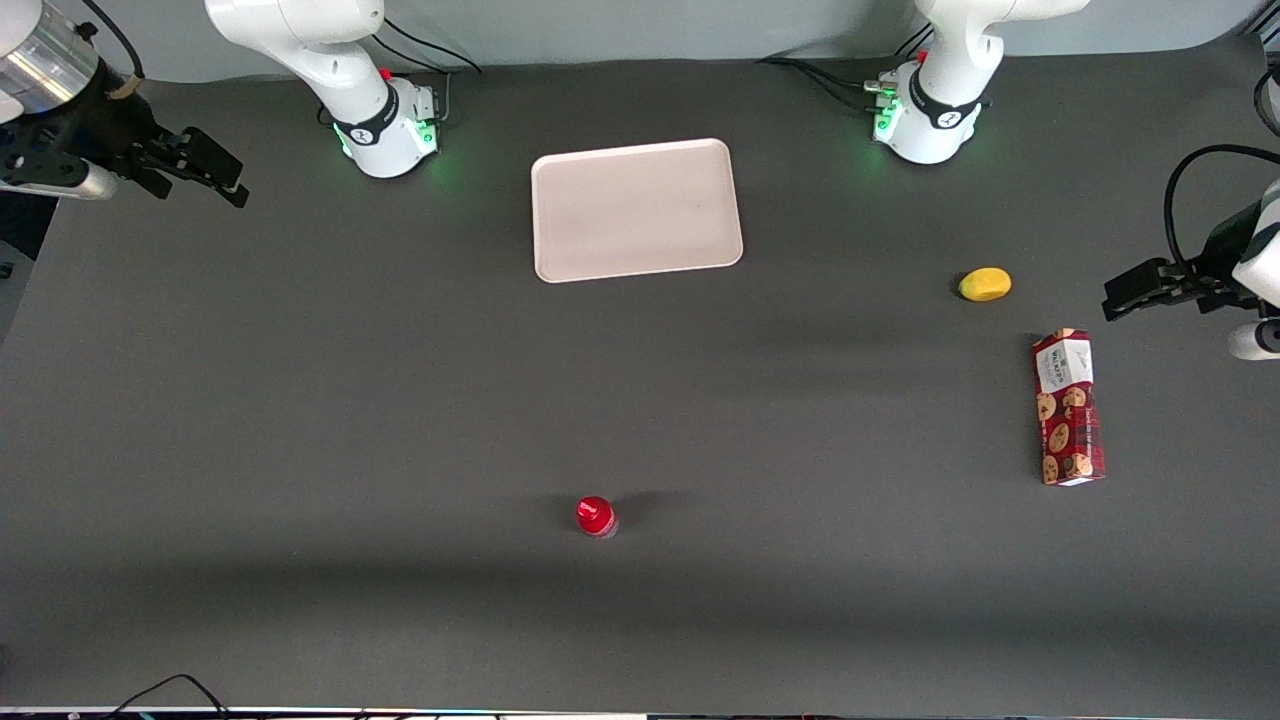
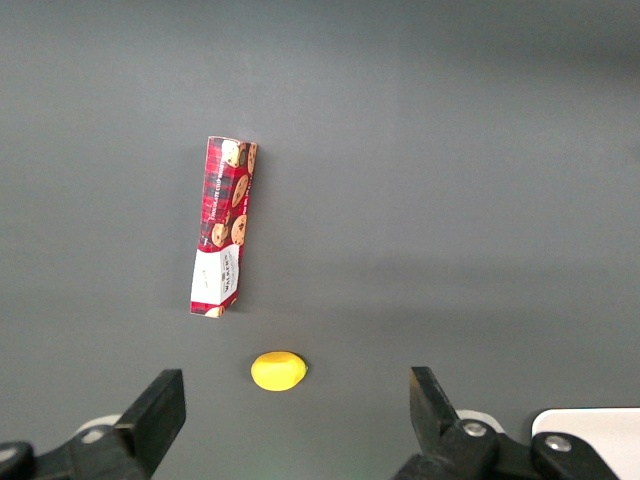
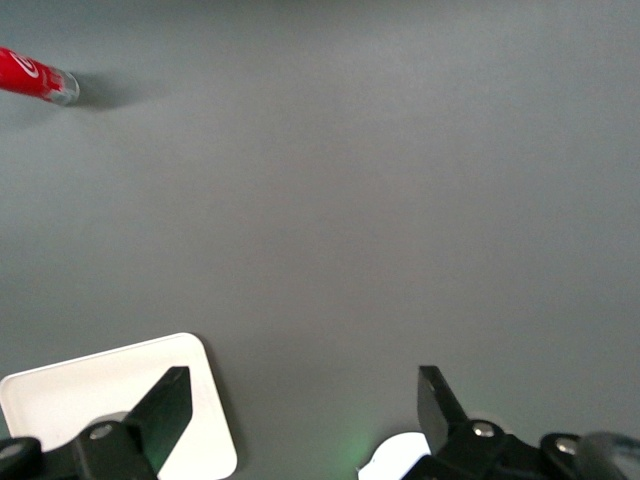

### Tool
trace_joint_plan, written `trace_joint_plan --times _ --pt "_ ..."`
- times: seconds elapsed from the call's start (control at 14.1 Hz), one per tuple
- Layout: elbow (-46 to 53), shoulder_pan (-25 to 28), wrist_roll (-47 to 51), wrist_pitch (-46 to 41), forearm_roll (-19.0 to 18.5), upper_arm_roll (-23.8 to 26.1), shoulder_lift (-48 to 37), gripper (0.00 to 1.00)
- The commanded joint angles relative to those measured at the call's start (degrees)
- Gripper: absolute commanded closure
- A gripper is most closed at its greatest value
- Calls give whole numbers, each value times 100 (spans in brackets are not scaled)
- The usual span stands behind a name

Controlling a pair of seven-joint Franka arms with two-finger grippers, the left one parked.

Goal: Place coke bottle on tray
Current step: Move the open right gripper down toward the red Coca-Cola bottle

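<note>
The coke bottle needs to go on the tray (image 1: 636, 208), so my gripper will next pick it up by its red cap (image 1: 594, 510).
The coke bottle (image 1: 596, 516) stands upright on the dark table, seen from above as a red cap, much nearer to the front camera than the tray. It also shows in the right wrist view (image 3: 36, 80) with its red label and clear base. The pale tray (image 1: 636, 208) lies flat between the two robot bases, with nothing on it; most of it shows in the right wrist view (image 3: 100, 400). My gripper (image 1: 222, 178) hangs high at the working arm's end of the table, far from both. It is open and empty (image 3: 303, 385).
A yellow lemon-like object (image 1: 985, 284) and a red patterned cookie box (image 1: 1068, 407) lie toward the parked arm's end of the table. Both show in the left wrist view, the lemon (image 2: 277, 370) and the box (image 2: 224, 226). The robot bases (image 1: 392, 128) (image 1: 925, 120) flank the tray.
</note>
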Motion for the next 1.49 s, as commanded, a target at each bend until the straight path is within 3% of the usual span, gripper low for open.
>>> trace_joint_plan --times 0.0,0.43,0.78,0.99,1.13,1.42 --pt "106 20 -38 9 179 -159 17 0" --pt "604 222 -371 0 100 -28 243 0" --pt "3019 240 215 -369 47 1060 2341 0" --pt "4110 450 743 -291 -532 1614 3633 0" --pt "4770 626 1322 -37 -568 1756 4425 0" --pt "4869 1039 2218 1289 -1252 1853 5235 0"
